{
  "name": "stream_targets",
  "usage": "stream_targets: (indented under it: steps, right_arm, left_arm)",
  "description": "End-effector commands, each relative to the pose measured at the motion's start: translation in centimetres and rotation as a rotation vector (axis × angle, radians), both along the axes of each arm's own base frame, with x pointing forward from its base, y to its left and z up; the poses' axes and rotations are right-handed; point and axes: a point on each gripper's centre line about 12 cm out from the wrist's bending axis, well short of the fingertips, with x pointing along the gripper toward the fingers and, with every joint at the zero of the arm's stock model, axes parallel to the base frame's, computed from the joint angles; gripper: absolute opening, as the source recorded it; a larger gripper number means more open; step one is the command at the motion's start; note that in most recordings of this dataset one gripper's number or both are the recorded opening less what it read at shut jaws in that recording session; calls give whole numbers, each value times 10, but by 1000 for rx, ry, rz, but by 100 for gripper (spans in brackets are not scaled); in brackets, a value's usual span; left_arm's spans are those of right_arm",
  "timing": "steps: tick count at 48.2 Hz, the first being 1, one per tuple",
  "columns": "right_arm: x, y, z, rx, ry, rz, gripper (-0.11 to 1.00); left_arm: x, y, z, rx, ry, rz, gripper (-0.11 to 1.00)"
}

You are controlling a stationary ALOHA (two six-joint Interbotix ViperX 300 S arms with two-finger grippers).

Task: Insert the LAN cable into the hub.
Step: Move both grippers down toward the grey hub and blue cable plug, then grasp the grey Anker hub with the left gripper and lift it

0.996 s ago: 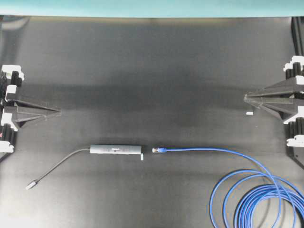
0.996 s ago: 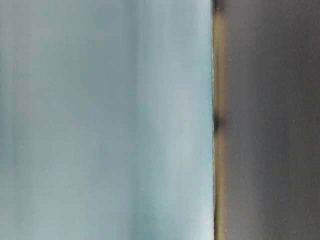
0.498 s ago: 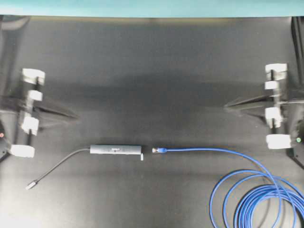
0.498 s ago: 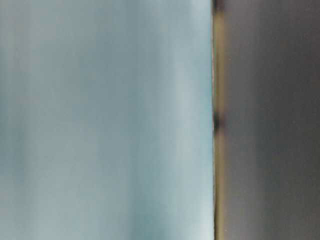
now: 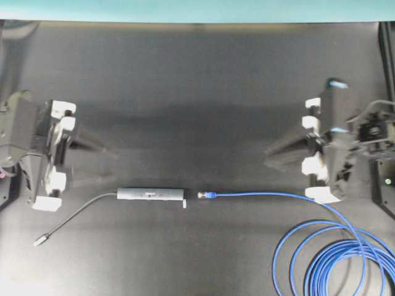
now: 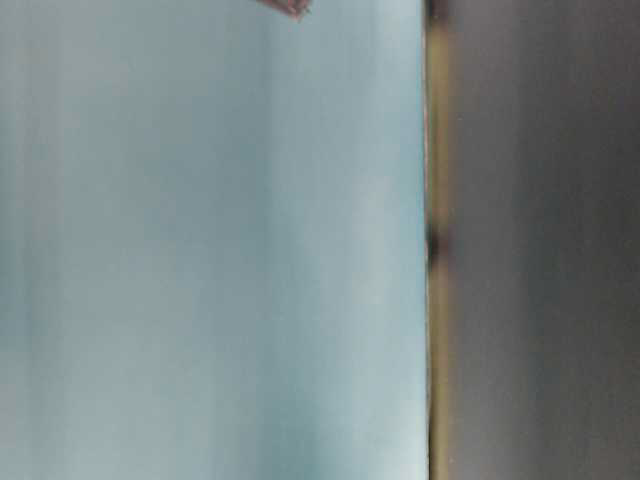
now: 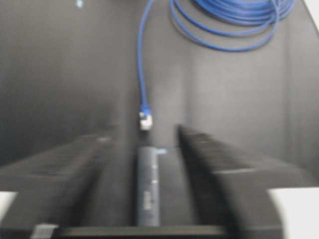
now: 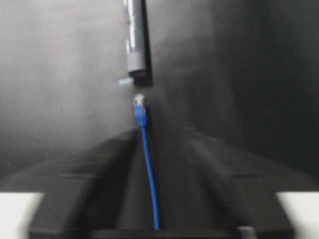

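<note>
My left gripper grabs the hub by the long sides of its tail half (image 5: 134, 193) next, since the hub's port end has to stay free for the blue plug.
The hub (image 5: 151, 193) lies flat on the black mat, a slim grey bar. Just right of it, with a small gap, rests the plug (image 5: 203, 194) of the blue LAN cable (image 5: 278, 195), which runs right into loose coils (image 5: 336, 259). My left gripper (image 5: 102, 163) hovers up and left of the hub, open and empty. In the left wrist view the hub (image 7: 148, 186) shows between the spread fingers (image 7: 219, 159), with the plug (image 7: 145, 119) beyond it. My right gripper (image 5: 271, 159) hangs open above the cable. In its wrist view the cable (image 8: 149, 174) runs between the fingers (image 8: 84, 169) towards the hub (image 8: 135, 40).
The hub's thin grey tail (image 5: 80, 213) curves to a small silver plug (image 5: 40, 240) at the lower left. A pale tab (image 5: 185, 202) sticks out at the hub's right end. A teal strip (image 5: 197, 9) borders the mat's far edge. The table-level view is a blur.
Both arms have swung in from the table's sides towards the middle, and both grippers have gone from shut to open. Hub and cable lie where they were.
</note>
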Motion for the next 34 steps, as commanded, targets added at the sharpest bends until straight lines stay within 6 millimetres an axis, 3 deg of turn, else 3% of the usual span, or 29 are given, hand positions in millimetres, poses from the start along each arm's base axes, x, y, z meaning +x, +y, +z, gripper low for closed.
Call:
stream_targets:
  steps: [1, 4, 8, 24, 34]
  right_arm:
    - [8, 1, 4, 2, -8, 2, 55]
    - [12, 2, -1, -6, 6, 7, 71]
    - [17, 2, -3, -24, -1, 16, 83]
    - [31, 6, -8, -29, -57, 25, 81]
    - [30, 8, -8, -25, -51, 29, 81]
  left_arm:
    - [6, -4, -10, -19, 2, -11, 78]
    - [8, -5, -21, -37, 5, -11, 84]
    - [11, -5, -34, -49, -14, -13, 76]
    - [30, -5, -103, -69, 99, -3, 79]
    - [41, -7, -133, -82, 103, -7, 79]
